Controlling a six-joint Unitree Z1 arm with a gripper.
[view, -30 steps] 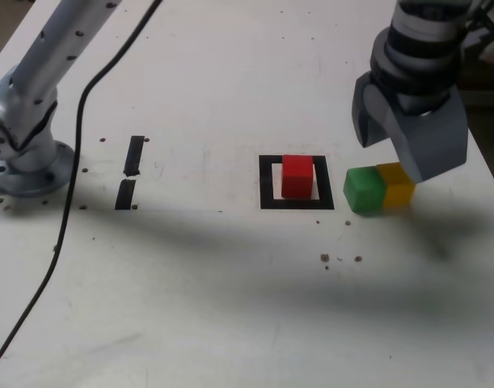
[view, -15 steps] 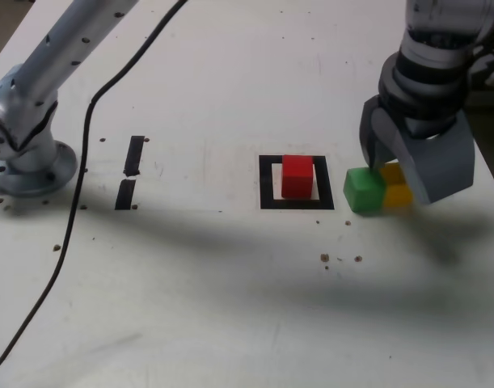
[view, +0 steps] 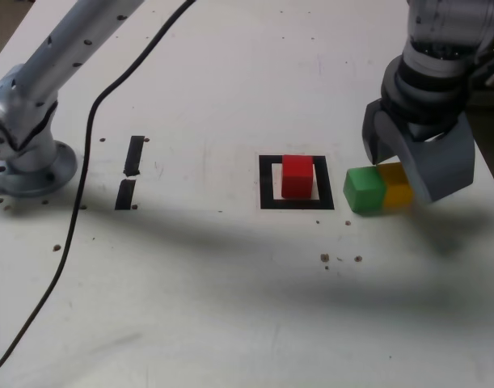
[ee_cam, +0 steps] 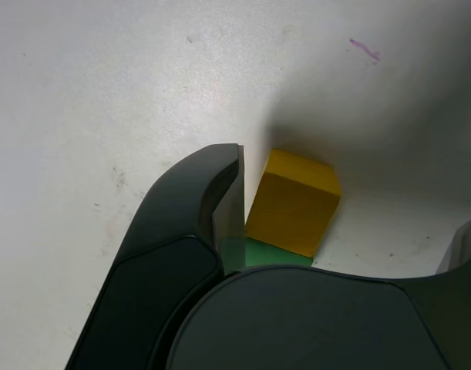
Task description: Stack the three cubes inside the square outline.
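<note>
My gripper takes hold of the yellow cube (view: 399,189) by its opposite sides next. Then I build the stack on the red cube (view: 297,175).
The red cube (view: 297,175) stands inside the square outline (view: 267,184) at the table's middle. To its right in the exterior view, the green cube (view: 364,189) and the yellow cube (view: 399,189) sit touching each other. My gripper (view: 405,167) is open and low over the yellow cube, one finger on each side of it, with the cube still resting on the table. In the wrist view the yellow cube (ee_cam: 293,202) lies beside one dark finger (ee_cam: 212,208), and a sliver of the green cube (ee_cam: 267,253) shows behind it.
Two short black strips (view: 131,171) lie at the exterior view's left, near the arm's base (view: 24,166). A black cable (view: 77,186) runs down across the table's left part. Small dark specks (view: 339,259) lie in front of the outline.
The gripper has come down from above the yellow cube to straddle it, staying open. None of the cubes has moved.
</note>
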